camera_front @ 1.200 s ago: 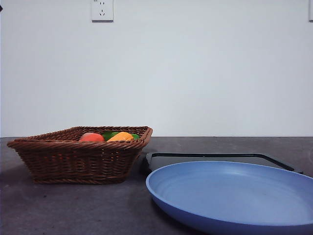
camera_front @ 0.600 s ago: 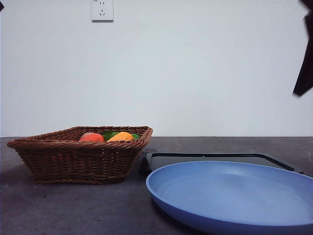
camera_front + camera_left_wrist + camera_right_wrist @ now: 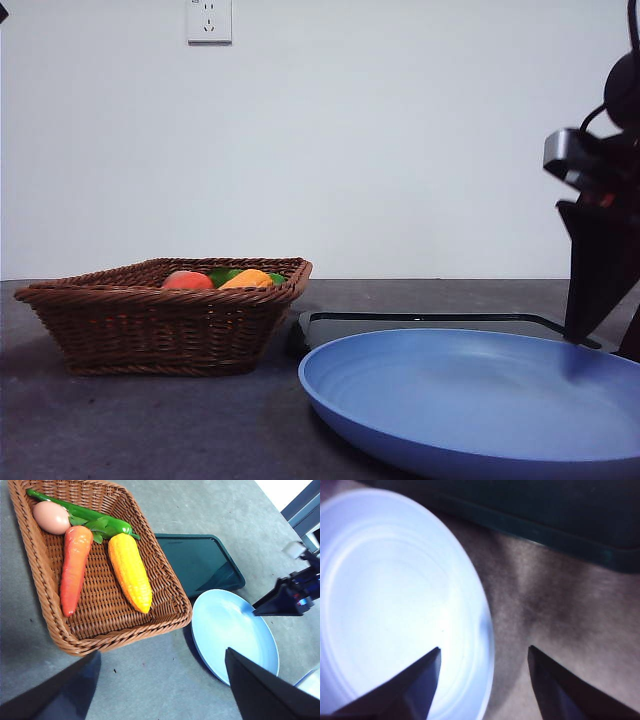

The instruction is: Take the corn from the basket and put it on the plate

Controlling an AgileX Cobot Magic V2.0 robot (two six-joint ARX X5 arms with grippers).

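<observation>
My right gripper grabs the plate by its rim (image 3: pixel 487 650) next, so the blue plate's broad middle (image 3: pixel 395 605) stays free to receive the corn.
The corn (image 3: pixel 130 572) lies in the brown wicker basket (image 3: pixel 125 635), and only its orange-yellow top (image 3: pixel 248 279) peeks over the basket's rim (image 3: pixel 150 330) in the front view. To the right of the basket sits the blue plate (image 3: pixel 470 400), holding nothing. My right gripper (image 3: pixel 605 340) hangs low at the plate's right edge, open, with its jaws astride the plate's rim (image 3: pixel 485 649). The left wrist view also shows this gripper (image 3: pixel 280 602) beside the plate (image 3: pixel 230 630). My left gripper (image 3: pixel 161 654) is open high above the table, near the basket's side.
An orange carrot (image 3: pixel 75 565), a pale reddish fruit (image 3: pixel 50 517) and a green pepper (image 3: pixel 85 517) share the basket with the corn. A flat black tray (image 3: pixel 430 322) lies just behind the plate. The left arm shows as a black tip (image 3: pixel 3 12) at the top corner.
The right arm has come down from the top right corner to the plate's right edge. Basket, corn and plate have not moved.
</observation>
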